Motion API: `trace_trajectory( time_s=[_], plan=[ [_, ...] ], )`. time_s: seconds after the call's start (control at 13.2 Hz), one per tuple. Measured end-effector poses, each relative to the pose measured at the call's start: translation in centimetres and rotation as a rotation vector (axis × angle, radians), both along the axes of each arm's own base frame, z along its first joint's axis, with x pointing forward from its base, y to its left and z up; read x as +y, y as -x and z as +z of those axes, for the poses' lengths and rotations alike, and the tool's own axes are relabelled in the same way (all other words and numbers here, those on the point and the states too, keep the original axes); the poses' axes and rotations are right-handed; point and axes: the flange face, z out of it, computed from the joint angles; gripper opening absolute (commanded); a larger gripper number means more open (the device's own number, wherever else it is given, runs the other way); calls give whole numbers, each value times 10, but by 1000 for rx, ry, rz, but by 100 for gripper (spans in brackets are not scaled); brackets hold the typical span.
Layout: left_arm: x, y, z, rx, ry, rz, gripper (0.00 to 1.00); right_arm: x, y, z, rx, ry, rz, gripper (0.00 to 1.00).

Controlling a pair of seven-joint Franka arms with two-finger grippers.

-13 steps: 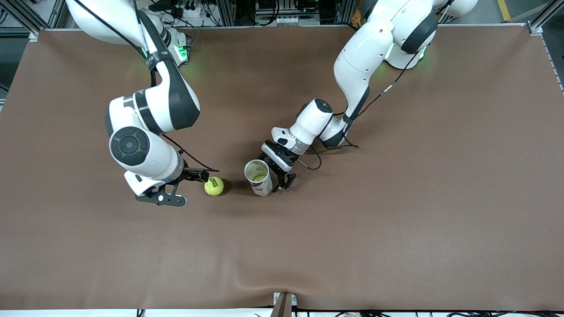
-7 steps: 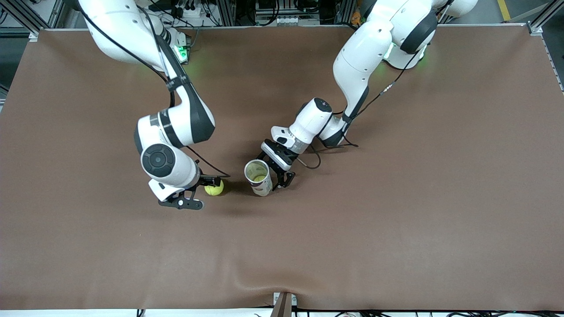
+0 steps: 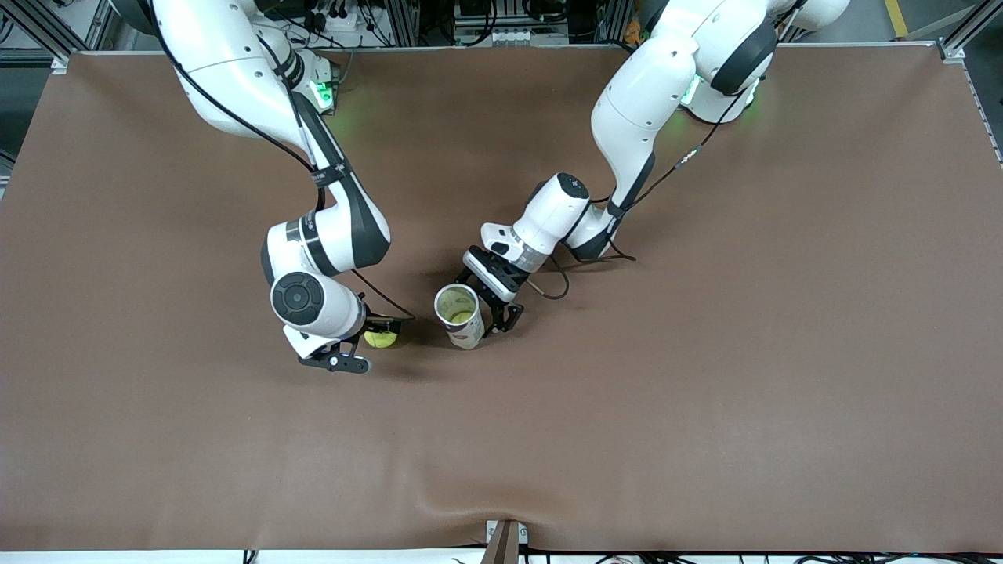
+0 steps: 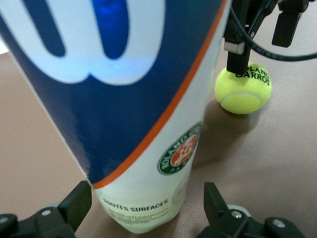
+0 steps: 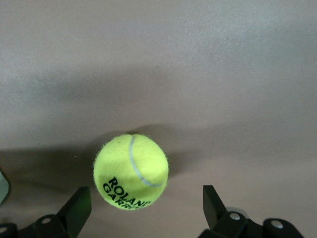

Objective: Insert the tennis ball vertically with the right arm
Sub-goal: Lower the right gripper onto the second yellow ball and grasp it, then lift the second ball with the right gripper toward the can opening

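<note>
The brown mat shows between my fingers and the tennis ball beyond, so my right gripper would miss now and needs to move down about 4 cm toward the ball before it closes.
A yellow tennis ball [image 3: 382,339] [image 5: 131,171] lies on the brown table. My right gripper [image 3: 367,341] [image 5: 147,198] is low over it and open; the ball is still beyond the fingertips and neither finger touches it. Beside the ball, toward the left arm's end, stands an upright open-topped tube can [image 3: 461,315] [image 4: 124,99], white and blue with an orange stripe. My left gripper [image 3: 482,307] [image 4: 147,198] is open around the can's base. The ball [image 4: 243,89] also shows in the left wrist view, beside the can.
The brown cloth [image 3: 705,352] covers the whole table and has a wrinkle [image 3: 470,489] by its near edge. A black cable [image 3: 552,291] loops off the left wrist onto the cloth. Both arms' elbows hang near the far edge of the table.
My right arm has lowered its open gripper toward the ball. The ball, the can and the left arm have stayed put.
</note>
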Motion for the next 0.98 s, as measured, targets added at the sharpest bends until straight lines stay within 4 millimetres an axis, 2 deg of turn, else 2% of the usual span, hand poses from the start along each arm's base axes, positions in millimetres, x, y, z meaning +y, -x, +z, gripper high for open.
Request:
trace_trajectory(
  time_s=[0.68, 0.76, 0.83, 0.91, 0.98],
  plan=[
    [2, -1, -1, 2, -2, 3, 100, 5, 0, -36, -18, -6, -9, 99],
    [2, -1, -1, 2, -2, 2, 100, 6, 1, -39, -17, -4, -13, 61],
    [1, 0, -1, 2, -2, 1, 100, 8, 1, -40, -19, -5, -21, 28],
    [1, 0, -1, 2, -2, 1, 100, 10, 2, -40, -21, -6, -31, 10],
    [1, 0, -1, 1, -2, 1, 100, 11, 2, -40, -21, -7, -36, 0]
  ],
)
